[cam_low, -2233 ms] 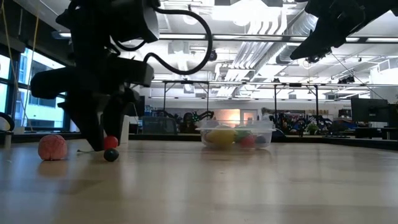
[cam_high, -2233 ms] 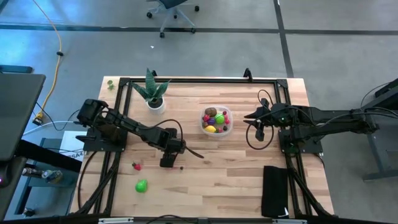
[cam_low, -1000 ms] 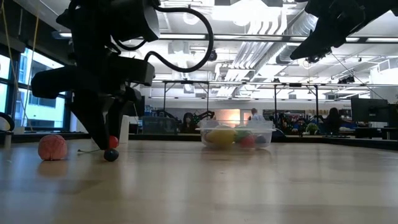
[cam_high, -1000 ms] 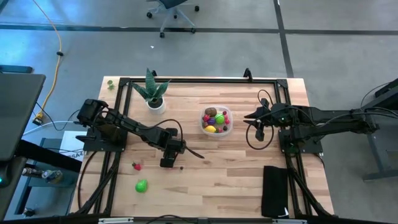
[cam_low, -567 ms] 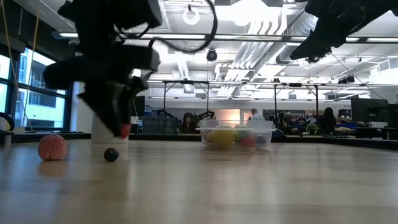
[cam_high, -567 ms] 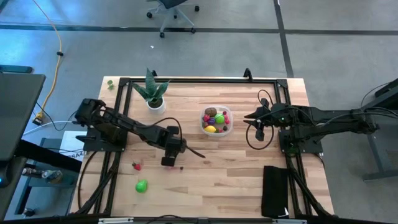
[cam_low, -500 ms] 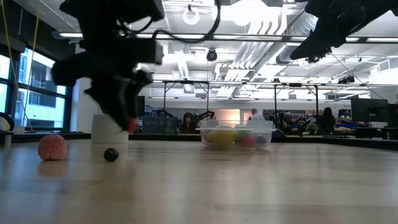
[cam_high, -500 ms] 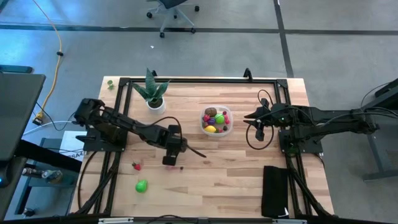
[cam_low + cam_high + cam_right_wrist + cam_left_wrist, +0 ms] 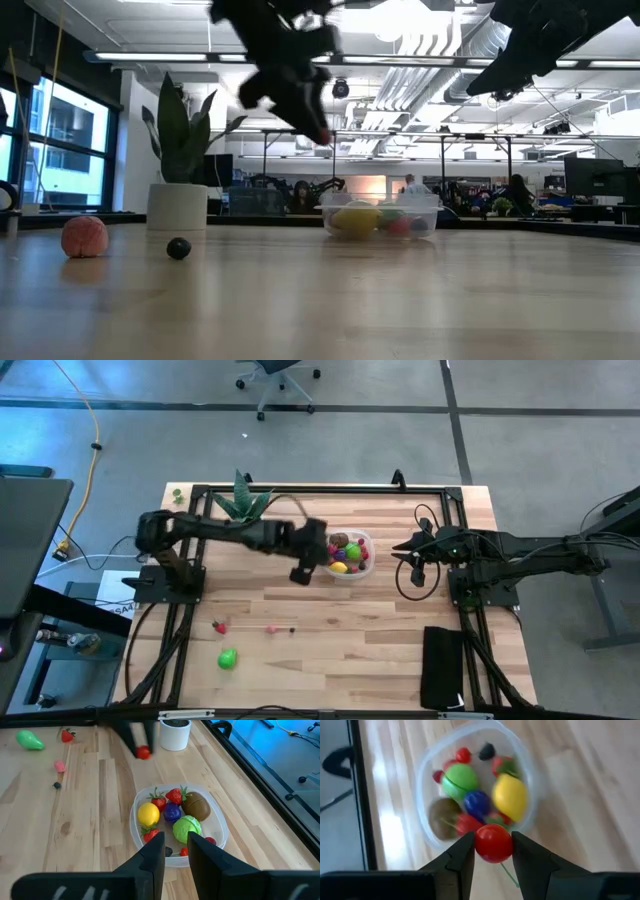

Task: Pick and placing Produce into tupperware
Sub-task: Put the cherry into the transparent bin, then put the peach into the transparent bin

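The small red fruit would miss if my left gripper opened now: it hangs short of the tupperware's rim in the left wrist view. I should move my left gripper about 6 cm across, over the tupperware, and lower it about 6 cm first, then let go of the fruit.
The clear tupperware sits mid-table, holding a yellow lemon, a green ball, a brown kiwi, a purple fruit, strawberries and berries. My left gripper hovers just left of it, shut on a small red round fruit. On the table lie a strawberry, a green fruit, a small pink piece and a dark berry. My right gripper waits open in the air, right of the tupperware. My left gripper pinches the red round fruit between its two fingertips, one on each side. The fingers come from above, slanting toward the tupperware. The fruit is lifted clear of the table, and its thin green stem trails from it.
A spiky green plant in a white pot stands at the far left. A black flat object lies at the near right edge. A black frame runs around the table. Bare wood shows in the near middle.
My left gripper, shut on the red fruit, has risen from the table beside the dark berry and swung toward the far right, up to the tupperware. The fruit is lifted clear. The dark berry has stayed put, and the pink piece now shows where the gripper was.
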